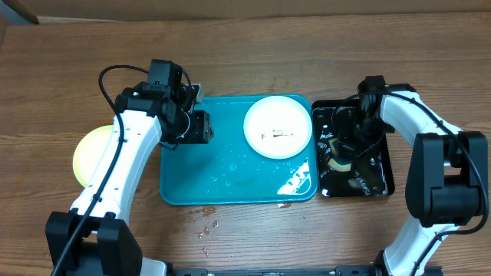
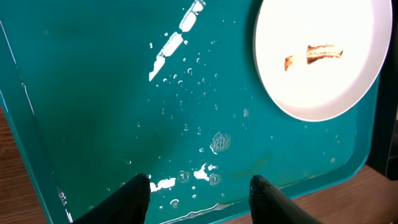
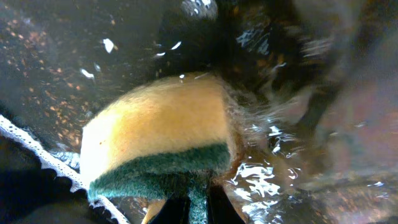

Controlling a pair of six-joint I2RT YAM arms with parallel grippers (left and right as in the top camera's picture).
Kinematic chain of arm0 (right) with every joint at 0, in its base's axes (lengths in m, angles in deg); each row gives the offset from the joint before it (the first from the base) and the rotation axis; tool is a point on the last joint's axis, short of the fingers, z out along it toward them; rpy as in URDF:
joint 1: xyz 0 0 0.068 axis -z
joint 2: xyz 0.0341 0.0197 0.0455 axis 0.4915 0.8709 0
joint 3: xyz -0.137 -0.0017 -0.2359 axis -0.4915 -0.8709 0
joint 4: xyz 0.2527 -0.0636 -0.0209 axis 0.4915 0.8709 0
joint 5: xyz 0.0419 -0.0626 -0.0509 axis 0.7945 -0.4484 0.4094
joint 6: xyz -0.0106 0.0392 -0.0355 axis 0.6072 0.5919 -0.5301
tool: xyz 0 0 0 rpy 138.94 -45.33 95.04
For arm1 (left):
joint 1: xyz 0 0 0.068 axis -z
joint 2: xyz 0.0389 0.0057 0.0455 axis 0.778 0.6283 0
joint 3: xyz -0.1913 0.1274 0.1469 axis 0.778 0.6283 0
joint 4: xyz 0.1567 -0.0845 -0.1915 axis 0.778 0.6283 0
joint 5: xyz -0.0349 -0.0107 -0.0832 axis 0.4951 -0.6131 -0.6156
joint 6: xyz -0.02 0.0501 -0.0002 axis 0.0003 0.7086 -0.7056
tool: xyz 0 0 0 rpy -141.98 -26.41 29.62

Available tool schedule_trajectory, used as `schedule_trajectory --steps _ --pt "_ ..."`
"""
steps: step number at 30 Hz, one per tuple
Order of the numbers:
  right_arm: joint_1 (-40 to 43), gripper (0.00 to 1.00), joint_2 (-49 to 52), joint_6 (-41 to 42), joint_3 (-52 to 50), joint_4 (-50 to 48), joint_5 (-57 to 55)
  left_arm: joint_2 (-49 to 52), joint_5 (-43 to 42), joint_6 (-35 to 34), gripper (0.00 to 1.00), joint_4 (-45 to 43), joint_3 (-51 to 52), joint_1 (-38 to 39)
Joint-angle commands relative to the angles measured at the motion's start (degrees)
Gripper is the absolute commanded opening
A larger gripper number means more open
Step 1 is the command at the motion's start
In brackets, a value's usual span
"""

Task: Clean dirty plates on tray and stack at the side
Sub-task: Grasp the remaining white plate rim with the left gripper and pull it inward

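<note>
My left gripper should next grab the white plate [image 1: 278,126] by its rim, on the side away from the tub. The plate's smeared side then stays free to clean.
A white plate [image 1: 278,126] with a small brown smear lies at the right end of the teal tray [image 1: 199,172]; it also shows in the left wrist view [image 2: 320,56] at the top right. A pale yellow-green plate [image 1: 90,153] lies on the table left of the tray, partly under my left arm. My left gripper [image 1: 201,126] hovers open and empty over the wet tray floor [image 2: 93,93], left of the white plate. My right gripper [image 1: 343,146] is down in the black tub, shut on a yellow and green sponge [image 3: 158,137] that sits in murky water.
The black tub [image 1: 381,180] stands against the tray's right side and holds brownish water. Water drops lie on the tray [image 2: 214,143] and on the wood in front of it [image 1: 205,226]. The table's far edge runs along the top.
</note>
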Motion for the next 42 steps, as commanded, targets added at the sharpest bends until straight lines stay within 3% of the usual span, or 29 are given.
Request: schedule_trajectory --steps 1,12,24,29,35,42 --pt "0.0 0.04 -3.2 4.7 -0.5 -1.1 -5.6 0.3 -1.4 1.7 0.54 -0.8 -1.4 0.3" --pt "-0.1 0.04 -20.5 4.2 -0.5 -3.1 -6.7 2.7 -1.7 1.7 0.64 -10.7 -1.4 5.4" --pt "-2.3 0.04 -21.7 2.5 -0.6 0.0 -6.7 13.6 -1.7 1.4 0.64 -25.4 -1.4 10.9" --pt "-2.6 0.04 -21.7 2.5 -0.6 0.7 -6.7 18.6 -1.7 1.4 0.64 -27.4 -1.4 12.5" --pt "-2.6 0.04 -21.7 2.5 -0.6 0.7 -6.7 23.4 -1.5 1.5 0.57 -25.9 -1.4 13.0" --pt "-2.6 0.04 -21.7 2.5 -0.6 0.6 -6.7 24.5 2.3 1.5 0.28 -20.3 -1.4 12.9"
